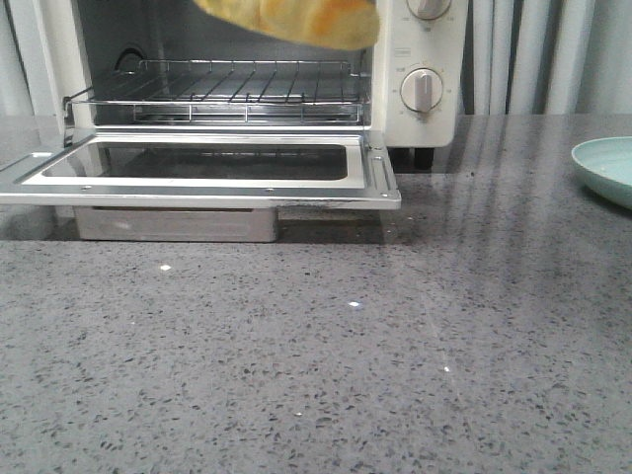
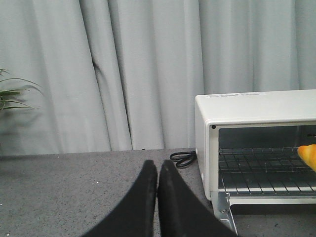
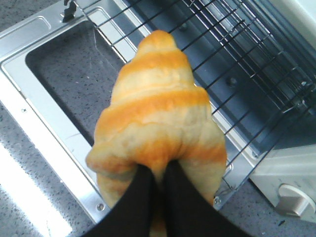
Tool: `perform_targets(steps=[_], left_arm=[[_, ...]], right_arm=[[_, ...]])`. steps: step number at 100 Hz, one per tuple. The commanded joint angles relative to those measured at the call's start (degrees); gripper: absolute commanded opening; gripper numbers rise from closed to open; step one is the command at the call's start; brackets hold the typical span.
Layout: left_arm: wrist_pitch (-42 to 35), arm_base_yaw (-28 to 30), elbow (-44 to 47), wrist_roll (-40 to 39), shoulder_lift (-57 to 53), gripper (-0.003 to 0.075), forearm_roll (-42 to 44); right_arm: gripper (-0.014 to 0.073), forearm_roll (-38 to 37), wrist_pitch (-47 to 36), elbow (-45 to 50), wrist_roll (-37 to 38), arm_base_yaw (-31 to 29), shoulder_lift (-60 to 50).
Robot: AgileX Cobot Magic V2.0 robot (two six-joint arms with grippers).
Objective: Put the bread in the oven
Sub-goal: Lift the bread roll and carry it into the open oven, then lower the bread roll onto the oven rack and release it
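The bread now stays in my closed right gripper, as the bread's bottom point(image 1: 296, 32) hangs above the wire rack point(image 1: 222, 84) in the front view. I should move it about 10 cm farther into the oven and lower it about 4 cm first, then let go.
The bread point(image 3: 155, 118), a golden-brown ridged roll with paler stripes, is pinched in my right gripper point(image 3: 157, 170) and hangs in the air over the open door and the front of the wire rack point(image 3: 232, 54). In the front view only its underside point(image 1: 296, 20) shows at the top edge, before the oven point(image 1: 425, 89) mouth. The oven door point(image 1: 197, 168) lies flat open. In the left wrist view the bread's tip point(image 2: 308, 155) shows inside the oven opening. My left gripper point(image 2: 157, 170) is shut and empty, left of the oven point(image 2: 256, 113) above the table.
A pale green plate point(image 1: 607, 168) sits at the right edge of the grey speckled table. A black power cord point(image 2: 183, 159) lies coiled behind the oven's left side. Grey curtains hang behind. A plant leaf point(image 2: 12, 94) shows far left.
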Motion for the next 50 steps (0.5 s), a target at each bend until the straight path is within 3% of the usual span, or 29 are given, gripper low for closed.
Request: perform_targets(steps=[1, 28, 50], left_arm=[[-4.34, 0.07, -0.94, -0.08, 0.97, -0.0021, -0.44], [-4.34, 0.07, -0.94, -0.08, 0.97, -0.0021, -0.44], [-4.34, 0.07, -0.94, -0.08, 0.97, -0.0021, -0.44]], right_arm=[[-0.0074, -3.15, -1.55, -4.99, -1.09, -0.01, 0.37], [-0.0074, -10.67, -2.21, -12.79, -1.09, -0.01, 8.11], [-0.0074, -16.34, -6.22, -13.97, -1.09, -0.46, 11.65]])
